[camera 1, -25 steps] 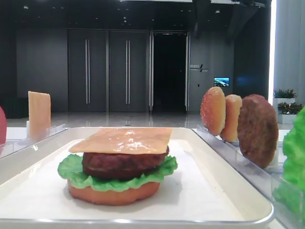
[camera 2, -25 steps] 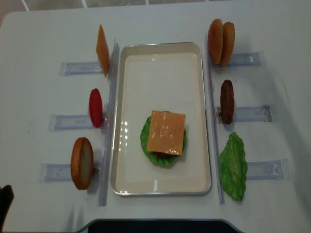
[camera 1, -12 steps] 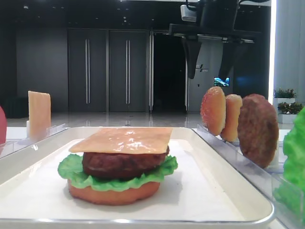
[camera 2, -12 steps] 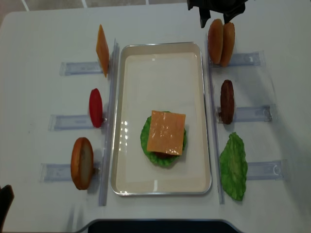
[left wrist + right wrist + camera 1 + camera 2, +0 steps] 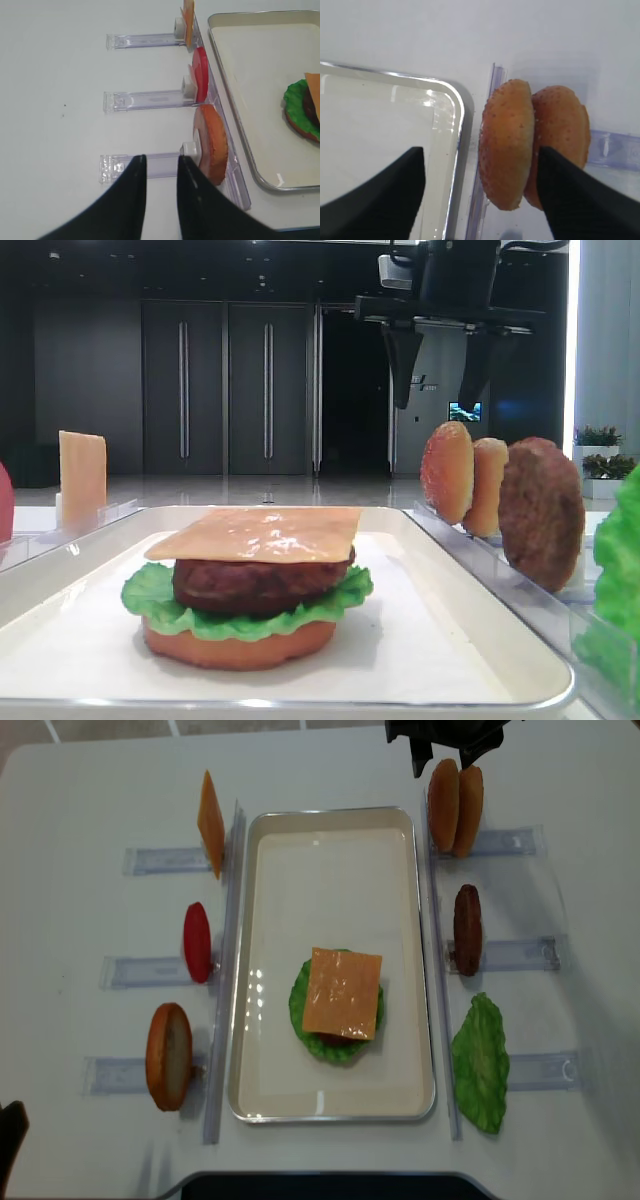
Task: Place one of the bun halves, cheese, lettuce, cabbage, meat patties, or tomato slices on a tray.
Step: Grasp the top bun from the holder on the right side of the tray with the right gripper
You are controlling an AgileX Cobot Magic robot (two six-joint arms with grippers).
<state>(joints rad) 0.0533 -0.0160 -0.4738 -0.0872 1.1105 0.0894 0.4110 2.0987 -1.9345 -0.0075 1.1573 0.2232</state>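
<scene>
The right gripper grabs the sesame-speckled bun half around its middle next, and one finger needs to slip in between the two, since the other bun half leans close against its side.
Two bun halves (image 5: 443, 805) (image 5: 506, 142) stand on edge, side by side, in a clear rack right of the tray (image 5: 330, 870). My right gripper (image 5: 440, 755) (image 5: 479, 155) hangs open above them; its fingers straddle the nearer bun half without touching it. On the tray sits a stack: orange bottom disc, lettuce (image 5: 150, 595), meat patty (image 5: 260, 585) and cheese (image 5: 343, 992) on top. My left gripper (image 5: 161, 159) is shut on nothing, well above the table beside the front left rack.
Left racks hold an upright cheese slice (image 5: 210, 823), a red tomato slice (image 5: 197, 942) and an orange disc (image 5: 168, 1056). Right racks hold a spare patty (image 5: 466, 928) and a lettuce leaf (image 5: 481, 1063). Clear rails (image 5: 225, 970) run along both long sides of the tray.
A second ago the right gripper was out of view; it has come in over the two bun halves, open, and has barely moved since. The left gripper is unmoved.
</scene>
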